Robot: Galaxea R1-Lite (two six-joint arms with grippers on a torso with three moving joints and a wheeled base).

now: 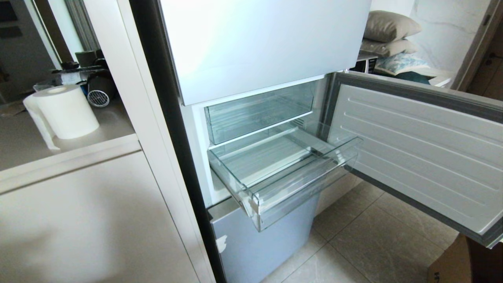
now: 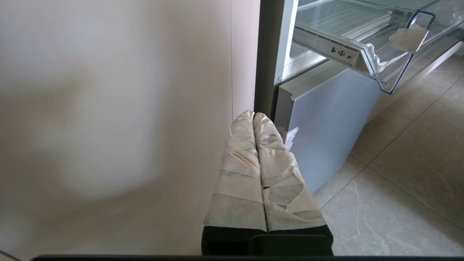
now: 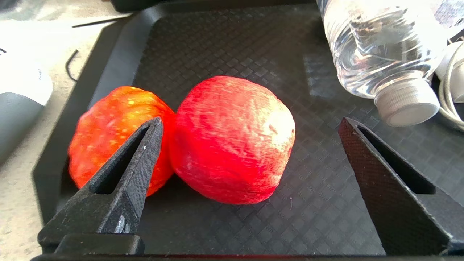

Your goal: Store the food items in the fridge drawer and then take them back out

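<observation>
My right gripper needs to go about 3 cm lower and about 4 cm across, toward the deep red apple (image 3: pixel 232 141), before it closes on the apple. Its fingers stop above the apple, so they would miss if they closed now.
Both food items lie touching on a black tray (image 3: pixel 235 47) in the right wrist view: a deep red apple (image 3: pixel 232 141) and a ribbed orange-red tomato (image 3: pixel 112 123). My right gripper (image 3: pixel 251 121) hovers over them, open wide. The apple sits between its fingers and nearer one of them, whose tip overlaps the tomato; nothing is gripped. The clear fridge drawer (image 1: pixel 298 188) stands pulled out and holds nothing. My left gripper (image 2: pixel 253 116) is shut, its tape-wrapped fingers pressed together, parked low by the cabinet side below the drawer (image 2: pixel 366 50). Neither arm shows in the head view.
The fridge door (image 1: pixel 416 149) hangs open to the right of the drawer. A water bottle (image 3: pixel 377 47) lies on the tray near the apple. A paper roll (image 1: pixel 65 112) stands on the counter at the left. A cardboard box (image 1: pixel 467 259) sits on the tiled floor.
</observation>
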